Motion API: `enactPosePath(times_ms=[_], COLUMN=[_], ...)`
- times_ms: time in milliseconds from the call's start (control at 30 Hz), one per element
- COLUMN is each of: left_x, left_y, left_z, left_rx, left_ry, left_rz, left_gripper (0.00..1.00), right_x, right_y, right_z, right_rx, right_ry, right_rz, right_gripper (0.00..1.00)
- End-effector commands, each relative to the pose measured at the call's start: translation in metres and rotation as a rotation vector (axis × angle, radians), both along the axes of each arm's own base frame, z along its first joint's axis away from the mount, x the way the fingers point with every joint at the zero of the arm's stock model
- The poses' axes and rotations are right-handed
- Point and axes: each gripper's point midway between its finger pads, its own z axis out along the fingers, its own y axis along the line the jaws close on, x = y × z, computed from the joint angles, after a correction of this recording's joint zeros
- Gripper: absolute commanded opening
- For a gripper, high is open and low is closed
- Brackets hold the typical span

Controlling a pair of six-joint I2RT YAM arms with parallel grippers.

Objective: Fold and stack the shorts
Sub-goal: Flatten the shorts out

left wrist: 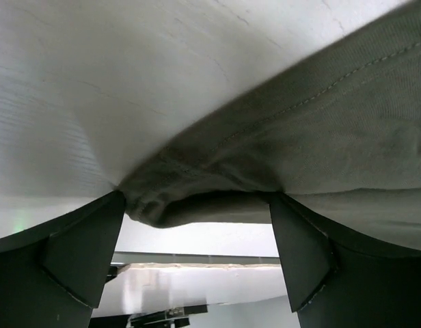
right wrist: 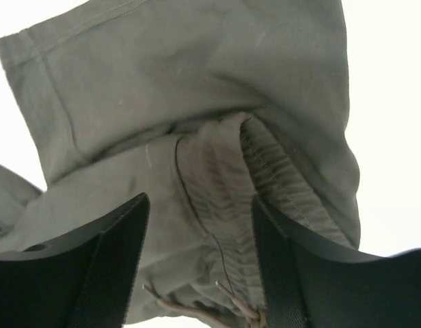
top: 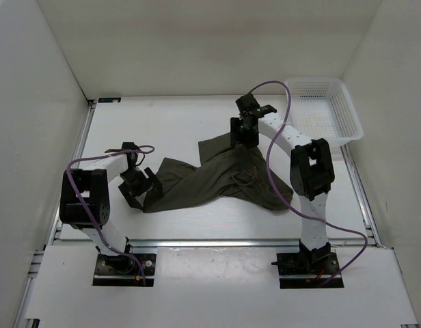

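The hem is between both fingers of my left gripper, so my left gripper needs to close on the hem. It would hold the shorts if it closed now.
The dark olive-green shorts (top: 224, 178) lie crumpled across the middle of the white table (top: 163, 123). One leg stretches left and a corner points up toward the back. My left gripper (top: 143, 188) sits at the end of that left leg. In the left wrist view it (left wrist: 197, 229) is open wide, with the stitched hem of the shorts (left wrist: 320, 137) bunched at its fingertips. My right gripper (top: 243, 137) stands over the raised back part of the cloth. In the right wrist view it (right wrist: 200, 232) is open, and between its fingers lie the gathered waistband (right wrist: 265, 171) and a drawstring (right wrist: 231, 304).
A white mesh basket (top: 347, 116) stands at the back right corner of the table. White walls close in the left, back and right sides. A metal rail (top: 210, 240) runs along the near edge of the table, just behind the arm bases.
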Motion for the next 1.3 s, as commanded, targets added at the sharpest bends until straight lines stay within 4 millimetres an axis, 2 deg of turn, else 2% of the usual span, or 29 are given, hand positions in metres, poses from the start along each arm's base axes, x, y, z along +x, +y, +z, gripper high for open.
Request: enactPosePath(times_ms=[0, 100, 133, 167, 200, 300, 367, 533, 733, 800, 833, 933, 1033, 1067, 1133, 1167, 1200, 1233, 1267], left_x=[0.01, 0.012, 0.012, 0.016, 0.018, 0.018, 0.019, 0.02, 0.02, 0.02, 0.02, 0.031, 0.046, 0.061, 0.083, 0.115, 0.118, 0.131, 0.161], left_y=[-0.005, -0.004, -0.004, -0.004, -0.004, -0.004, -0.004, -0.004, -0.003, -0.003, -0.003, -0.003, 0.0, 0.005, 0.011, 0.018, 0.018, 0.025, 0.031], left_z=[-0.015, -0.018, -0.018, -0.016, -0.018, -0.018, -0.016, -0.014, -0.014, -0.014, -0.014, -0.007, 0.011, 0.027, 0.051, 0.081, 0.096, 0.114, 0.154], left_rx=[-0.022, -0.013, -0.013, -0.013, -0.013, -0.013, -0.013, -0.013, -0.013, -0.013, -0.013, -0.024, -0.024, -0.009, 0.005, 0.019, 0.021, 0.034, 0.04], left_ry=[-0.028, -0.028, -0.028, -0.04, -0.031, -0.031, -0.04, -0.051, -0.053, -0.053, -0.053, -0.081, -0.13, -0.163, -0.217, -0.307, -0.301, -0.335, -0.445], left_rz=[0.014, 0.023, 0.023, 0.023, 0.015, 0.014, 0.014, 0.005, -0.004, -0.004, -0.004, -0.004, -0.016, -0.014, -0.011, -0.006, -0.016, -0.001, 0.014], left_gripper=[0.96, 0.72, 0.62, 0.38, 0.11, 0.1, 0.1, 0.1, 0.1, 0.1, 0.1, 0.1, 0.1, 0.1, 0.1, 0.1, 0.1, 0.1, 0.1], right_x=[0.007, 0.004, 0.003, 0.002, -0.001, 0.0, 0.005, 0.005, 0.011, 0.013, 0.013, 0.02, 0.035, 0.046, 0.059, 0.066, 0.079, 0.085, 0.089], right_y=[-0.001, -0.001, 0.001, 0.002, -0.001, -0.003, -0.002, 0.002, 0.0, 0.001, 0.001, -0.002, -0.003, -0.003, -0.002, 0.0, 0.006, 0.005, 0.009], right_z=[0.003, -0.009, -0.009, -0.014, -0.022, -0.025, -0.026, -0.022, -0.043, -0.044, -0.044, -0.026, 0.015, 0.044, 0.075, 0.098, 0.141, 0.165, 0.184], right_rx=[-0.009, -0.012, 0.0, 0.006, -0.002, -0.007, 0.002, -0.001, -0.07, -0.069, -0.069, -0.069, -0.054, -0.018, 0.007, 0.028, 0.098, 0.115, 0.143], right_ry=[0.015, 0.06, 0.066, 0.081, 0.11, 0.118, 0.116, 0.094, 0.106, 0.105, 0.105, 0.051, -0.047, -0.105, -0.178, -0.231, -0.317, -0.372, -0.414], right_rz=[-0.043, -0.08, -0.087, -0.115, -0.168, -0.224, -0.292, -0.347, -0.358, -0.358, -0.358, -0.363, -0.339, -0.339, -0.294, -0.276, -0.253, -0.216, -0.188], right_gripper=[0.64, 0.62, 0.62, 0.62, 0.71, 0.71, 0.61, 0.61, 0.6, 0.5, 0.27, 0.0, 0.0, 0.0, 0.0, 0.0, 0.0, 0.0, 0.0])
